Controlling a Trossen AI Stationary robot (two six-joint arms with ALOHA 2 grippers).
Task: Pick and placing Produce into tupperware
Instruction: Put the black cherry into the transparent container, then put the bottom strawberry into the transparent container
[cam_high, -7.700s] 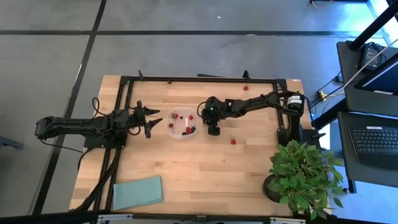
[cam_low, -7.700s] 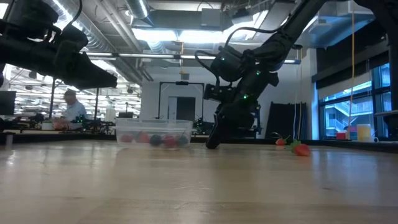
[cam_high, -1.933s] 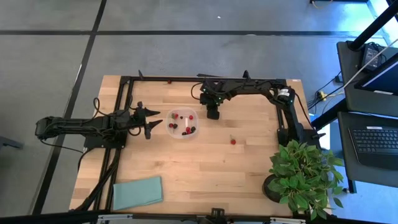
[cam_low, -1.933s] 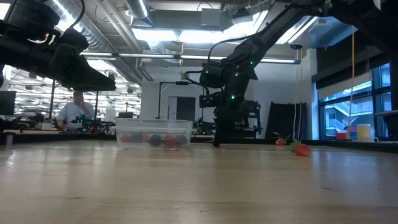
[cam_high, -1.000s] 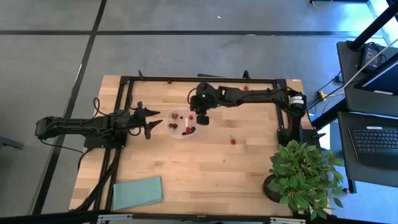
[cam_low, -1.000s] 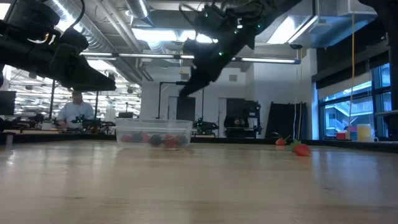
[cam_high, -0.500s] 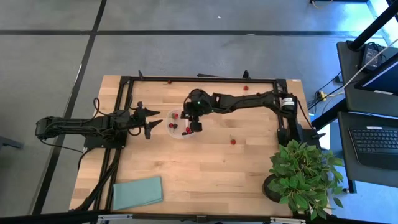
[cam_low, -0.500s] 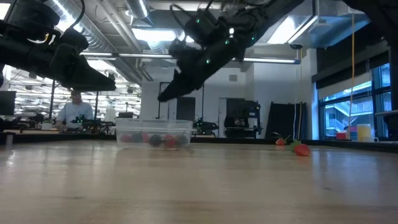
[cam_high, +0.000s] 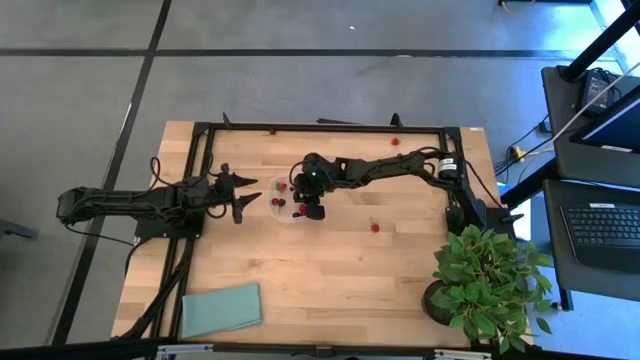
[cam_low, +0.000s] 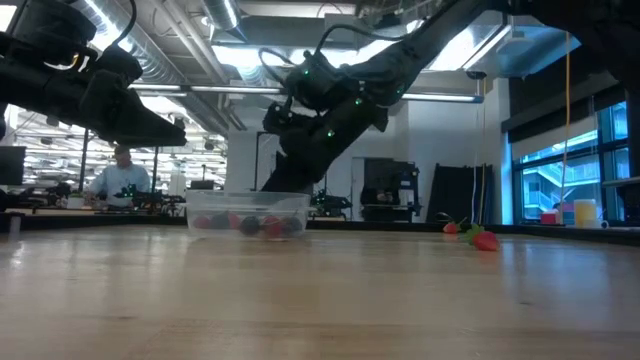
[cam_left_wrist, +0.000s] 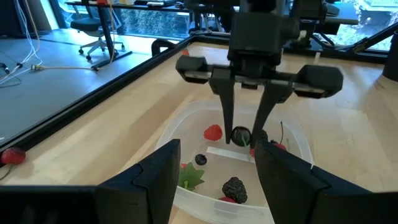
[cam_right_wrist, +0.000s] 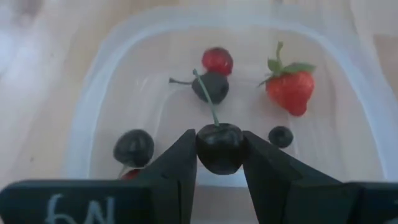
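Observation:
The dark cherry (cam_right_wrist: 221, 149) is inside the tupperware's sides in the right wrist view, low over the tupperware's bottom, so my right gripper should open.
The clear tupperware (cam_high: 283, 186) (cam_low: 247, 212) (cam_right_wrist: 81, 124) sits mid-table with produce in it: a strawberry (cam_right_wrist: 289, 87), a raspberry (cam_right_wrist: 217, 60), a stemmed dark cherry (cam_right_wrist: 211, 87) and blueberries (cam_right_wrist: 134, 147). My right gripper (cam_high: 312, 209) (cam_left_wrist: 242, 134) (cam_right_wrist: 219, 137) stands over the tupperware, fingers down inside its rim, shut on a dark cherry (cam_right_wrist: 219, 154). My left gripper (cam_high: 240, 195) (cam_left_wrist: 214, 180) waits open just left of the tupperware. Loose red pieces (cam_high: 375, 227) (cam_low: 480, 238) lie on the table. My right gripper pinches the dark cherry (cam_left_wrist: 240, 135) by its round body between the two fingertips (cam_right_wrist: 186, 146), coming from above and pointing down. The cherry's stem (cam_right_wrist: 205, 99) sticks out ahead of the fingers. It hangs inside the tupperware's walls; whether it touches the bottom I cannot tell.
More red pieces lie near the far rail (cam_high: 395, 141) (cam_high: 272, 130). A teal cloth (cam_high: 222, 307) lies at the near left and a potted plant (cam_high: 490, 275) at the near right corner. A black frame (cam_high: 320, 127) borders the table. A person (cam_low: 120, 170) sits far behind.
My right gripper, shut on the cherry, has risen from the table, moved left from beside the tupperware's right rim to over it and come partway back down. The left arm has kept still.

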